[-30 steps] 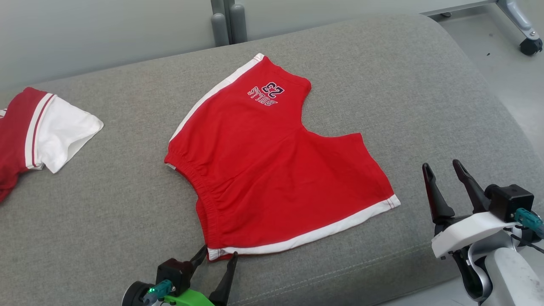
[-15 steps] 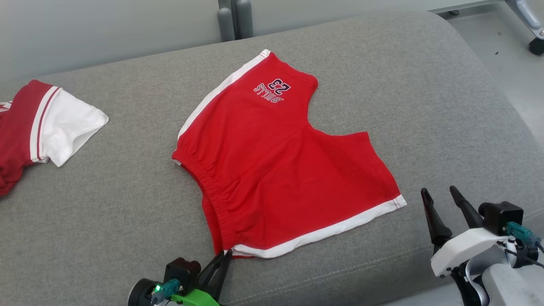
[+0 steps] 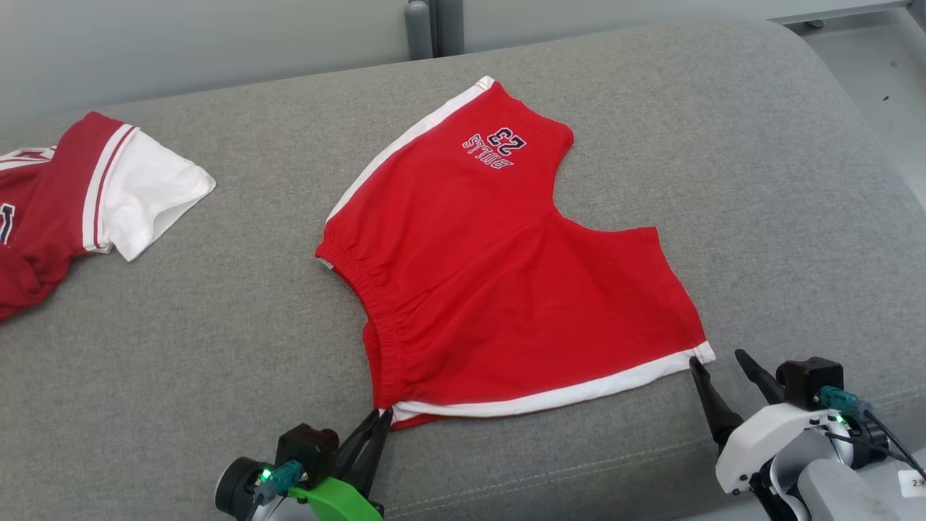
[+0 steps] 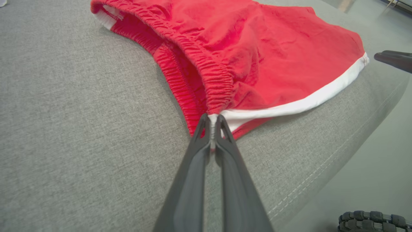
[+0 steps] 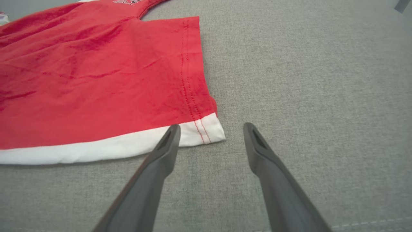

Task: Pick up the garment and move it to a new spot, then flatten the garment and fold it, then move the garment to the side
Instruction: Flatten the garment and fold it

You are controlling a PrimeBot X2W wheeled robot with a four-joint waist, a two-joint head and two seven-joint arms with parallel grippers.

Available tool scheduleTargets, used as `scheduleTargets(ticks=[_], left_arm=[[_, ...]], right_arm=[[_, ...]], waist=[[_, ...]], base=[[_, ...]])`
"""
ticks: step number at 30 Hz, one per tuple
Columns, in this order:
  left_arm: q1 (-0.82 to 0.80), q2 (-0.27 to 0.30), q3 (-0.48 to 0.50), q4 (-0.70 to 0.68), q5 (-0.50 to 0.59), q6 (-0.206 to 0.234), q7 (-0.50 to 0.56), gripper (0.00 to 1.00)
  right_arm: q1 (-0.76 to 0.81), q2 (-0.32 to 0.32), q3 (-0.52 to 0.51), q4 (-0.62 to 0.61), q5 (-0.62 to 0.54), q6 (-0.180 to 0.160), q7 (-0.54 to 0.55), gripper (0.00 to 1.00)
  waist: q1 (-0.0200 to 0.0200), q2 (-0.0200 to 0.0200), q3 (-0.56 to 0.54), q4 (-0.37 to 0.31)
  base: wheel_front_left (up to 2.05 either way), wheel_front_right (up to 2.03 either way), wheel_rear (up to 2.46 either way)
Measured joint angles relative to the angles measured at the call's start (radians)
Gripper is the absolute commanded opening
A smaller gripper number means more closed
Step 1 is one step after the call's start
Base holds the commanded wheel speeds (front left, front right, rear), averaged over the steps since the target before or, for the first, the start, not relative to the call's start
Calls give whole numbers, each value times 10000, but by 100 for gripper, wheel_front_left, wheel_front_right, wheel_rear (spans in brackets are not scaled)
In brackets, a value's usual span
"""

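Observation:
The right gripper grabs the red shorts by their leg-hem corner point(image 3: 704, 352) at the end of the white stripe point(image 3: 555, 396) next, to fold them.
The garment point(image 3: 499, 275) is a pair of red shorts with white side stripes and a "23" print, spread flat on the grey couch seat point(image 3: 217, 340). My left gripper point(image 3: 381, 420) is shut on the garment's near waistband corner point(image 4: 212, 117), where the elastic meets the white stripe. My right gripper point(image 3: 718, 357) stands open at the garment's near right hem corner point(image 5: 206, 130); its left finger point(image 5: 167, 141) overlaps the white edge, the right finger point(image 5: 254, 138) rests over bare cushion.
A second red and white garment point(image 3: 87, 195) lies at the left of the couch. The cushion's front edge point(image 3: 579, 470) runs just below both grippers. Pale floor point(image 3: 875, 65) shows at the upper right.
My left gripper closed on the waistband corner. My right gripper came down and in to the right hem corner, staying open. The head camera has shifted, moving the whole scene rightward.

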Motion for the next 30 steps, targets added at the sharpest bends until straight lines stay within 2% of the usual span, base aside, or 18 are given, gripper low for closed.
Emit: scheduleTargets(ticks=[9, 10, 11, 13, 14, 15, 17, 18, 21, 22, 24, 25, 30], left_arm=[[-191, -23, -44, 21, 2, -29, -33, 0], [-201, -25, -44, 29, 2, -29, -33, 0], [-203, -25, -44, 38, 2, -29, -33, 0], [-204, -27, -44, 48, 2, -31, -36, 0], [-206, -29, -44, 54, 2, -31, -81, 0], [-210, -31, -42, 59, 2, -38, -81, 0], [-212, -33, -36, 65, 2, -77, -81, 0], [-215, -35, -35, 71, 2, -82, -82, 0], [-221, -42, -21, 92, 2, -82, -84, 0], [-224, -46, -17, 98, 2, -82, -84, 0], [-228, -52, 8, 104, 0, -82, -84, 0], [-230, -58, 25, 107, 0, -82, -84, 0], [-237, -119, 439, -21, -196, -82, -86, 0]], right_arm=[[-639, -84, 339, 849, -119, 36, 56, 100], [-677, -81, 368, 934, -117, 36, 56, 95], [-707, -65, 399, 1001, -113, 36, 54, 83], [-784, -36, 439, 1133, -92, 36, 54, 80], [-814, -31, 462, 1183, -82, 36, 54, 60], [-843, -25, 479, 1244, -73, 36, 54, 49], [-868, -21, 495, 1302, -59, 36, 54, 47], [-897, -15, 510, 1361, -44, 36, 54, 41], [-1031, -4, 656, 1473, 23, 36, 52, 41], [-1074, 0, 723, 1475, 29, 36, 52, 24], [-1172, 13, 819, 1480, 111, 38, 50, 24], [-1221, 13, 851, 1482, 127, 38, 36, 0], [-1411, 27, 890, 1325, 667, 38, -19, 0]], waist=[[0, 0, 215, 135], [0, 0, 228, 147], [0, -1, 237, 154], [0, 0, 249, 162], [0, 0, 255, 165], [0, 0, 261, 166], [0, 0, 265, 166], [0, -1, 269, 164], [0, -1, 280, 150], [0, -1, 284, 144], [0, 0, 290, 130], [0, 0, 293, 122], [0, 0, 286, 77]], base=[[0, 0, 0], [0, 0, 0], [0, 0, 0], [0, 0, 0], [0, 0, 0], [0, 0, 0], [0, 0, 0], [0, 0, 0], [0, 0, 0], [0, 0, 0], [0, 0, 0], [0, 0, 0], [0, 0, 0]])
